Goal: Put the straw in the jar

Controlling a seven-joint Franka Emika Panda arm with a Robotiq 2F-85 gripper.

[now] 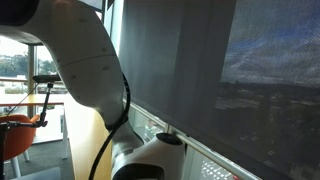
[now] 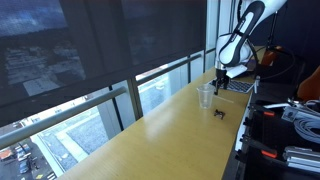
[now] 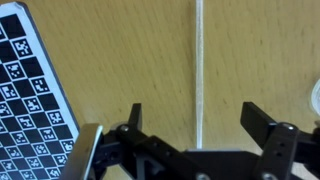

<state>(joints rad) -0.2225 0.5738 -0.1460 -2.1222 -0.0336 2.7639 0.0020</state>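
Note:
My open fingers are still above the straw, so it is too early to close and closing now would miss. My gripper lowers first, then closes on the straw.
In the wrist view a thin whitish straw (image 3: 199, 60) lies flat on the wooden table, running straight away from me. My gripper (image 3: 198, 120) hovers over its near end, open, one dark finger (image 3: 134, 115) on each side and neither touching it. A pale curved rim at the right edge may be the jar (image 3: 316, 96). In an exterior view the clear jar (image 2: 204, 96) stands upright on the table with the gripper (image 2: 221, 80) just beyond it, pointing down. The straw shows there as a thin pale line on the table beside the jar.
A black-and-white checkerboard sheet (image 3: 28, 100) lies left of the gripper, also visible as the checkerboard sheet (image 2: 241, 86) at the table's far end. A small black object (image 2: 219, 112) sits near the jar. The arm's white body (image 1: 90, 70) fills an exterior view beside shaded windows.

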